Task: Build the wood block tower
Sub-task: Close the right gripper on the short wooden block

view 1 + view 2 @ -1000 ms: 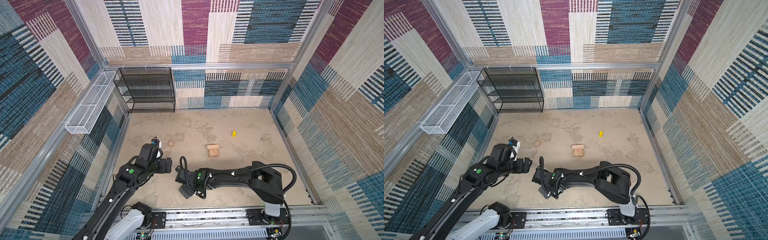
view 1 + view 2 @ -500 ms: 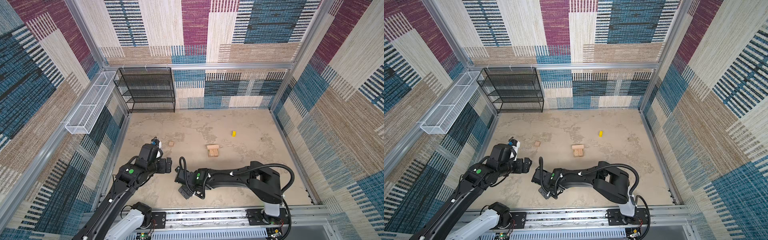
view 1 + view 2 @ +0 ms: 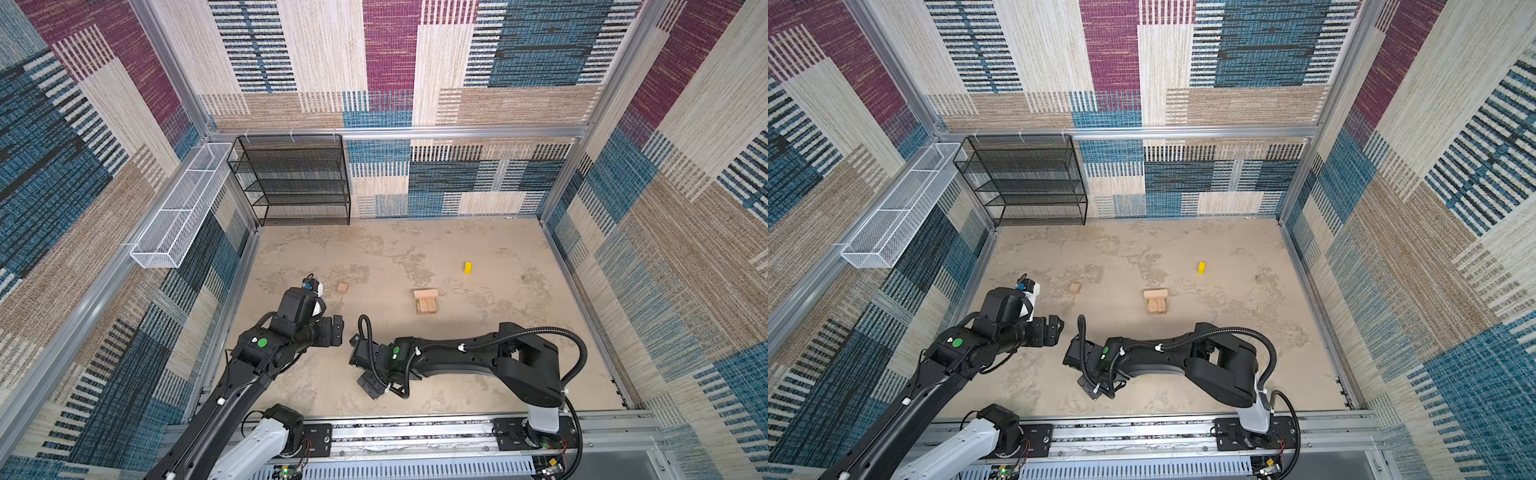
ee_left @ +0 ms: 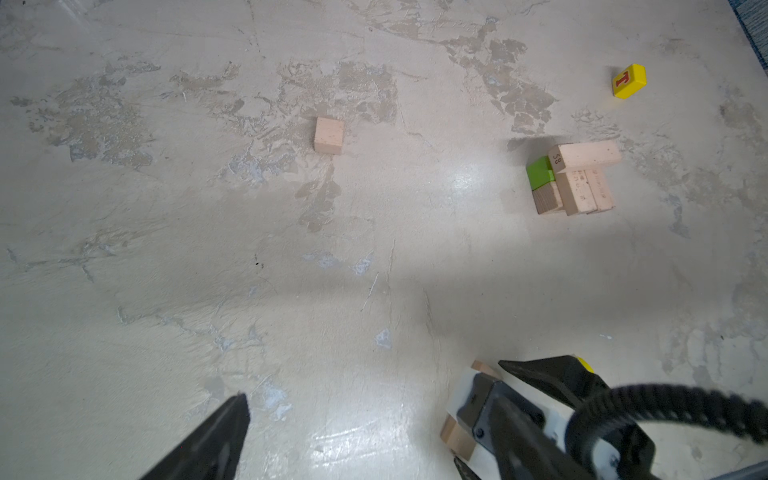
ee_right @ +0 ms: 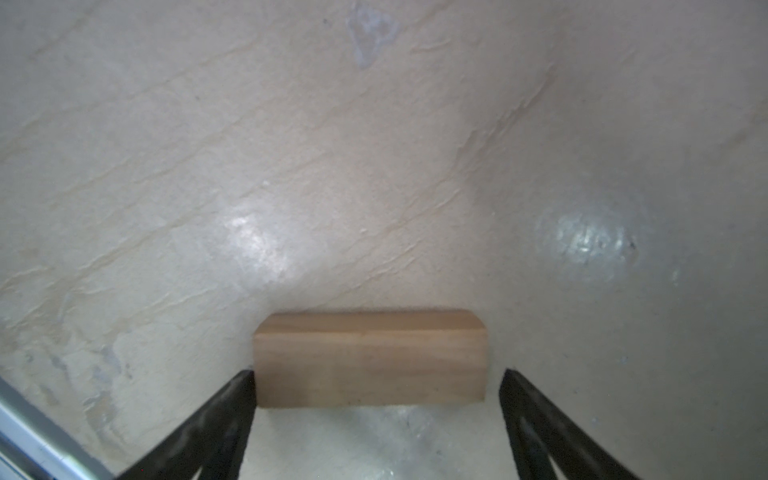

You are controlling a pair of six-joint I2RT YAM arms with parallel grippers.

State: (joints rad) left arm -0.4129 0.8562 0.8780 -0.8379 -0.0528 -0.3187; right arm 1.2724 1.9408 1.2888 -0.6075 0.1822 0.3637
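The fingers of my right gripper are level with the block's ends in the right wrist view, so it needs to close on the tan oblong block.
The tower is a low stack of tan planks with a green brick in its lower layer. A tan cube and a yellow block lie loose on the floor. My right gripper stands open over a tan oblong block. One finger touches an end of that block, and the other is a small gap off. The top views hide this block under the gripper. My left gripper hangs open and empty beside the right one.
A black wire shelf stands at the back left. A white wire basket hangs on the left wall. The arms' base rail runs along the front edge, and patterned walls close in the floor on three sides.
My right gripper's jaws have narrowed slightly around the oblong block. The right arm has shifted very little. The left arm has not moved.
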